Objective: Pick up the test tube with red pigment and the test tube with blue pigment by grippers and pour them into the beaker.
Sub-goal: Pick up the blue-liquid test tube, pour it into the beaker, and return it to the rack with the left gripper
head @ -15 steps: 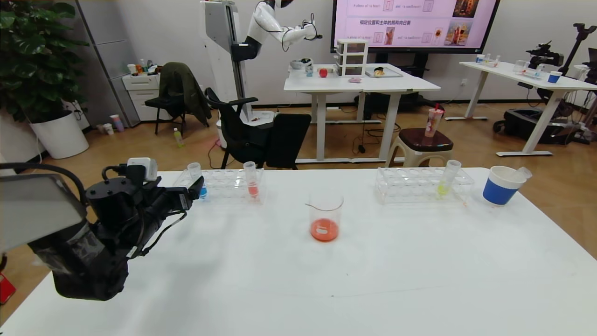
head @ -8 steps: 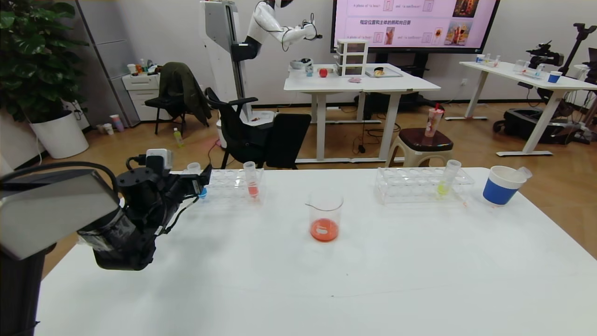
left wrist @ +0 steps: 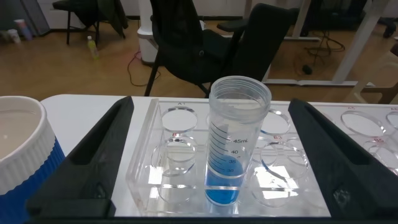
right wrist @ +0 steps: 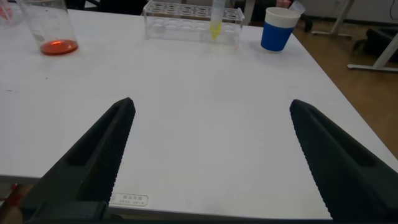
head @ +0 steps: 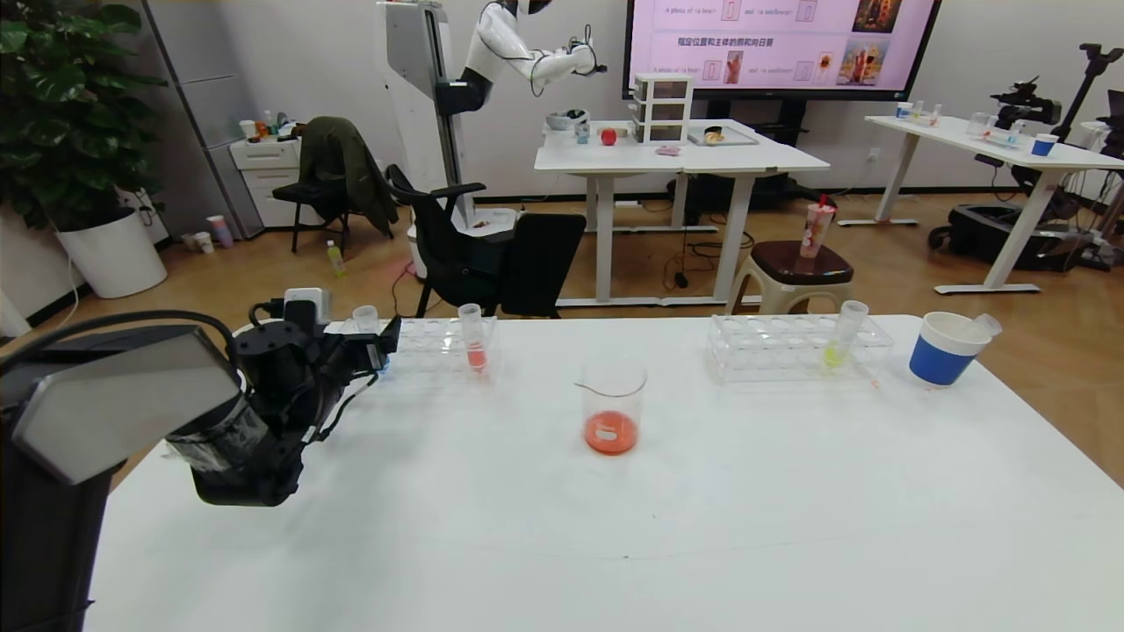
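Note:
The clear rack surrounds the lower half of the test tube with blue pigment, so the left gripper will next grab that test tube by its upper part under its rim (head: pixel 366 322).
The test tube with blue pigment (left wrist: pixel 239 146) stands upright in the clear left rack (left wrist: pixel 144 186). It also shows in the head view (head: pixel 365 319), half hidden by the arm. My left gripper (left wrist: pixel 211 104) is open, one finger on each side of the tube and apart from it; in the head view the left gripper (head: pixel 379 341) is at the rack's left end. The beaker (head: pixel 612 408) stands mid-table with red-orange liquid in its bottom. My right gripper (right wrist: pixel 211 104) is open and empty over the table's near edge.
A tube of salmon-orange liquid (head: pixel 472 338) stands in the left rack. A right rack (head: pixel 795 347) holds a yellow-green tube (head: pixel 843 338). A blue-banded paper cup (head: pixel 942 349) with a clear tube leaning in it stands far right. Another paper cup (left wrist: pixel 22 155) stands beside the left rack.
My left arm has reached forward and down toward the left rack, bringing its open fingers around the blue tube. The tubes and the beaker have not moved.

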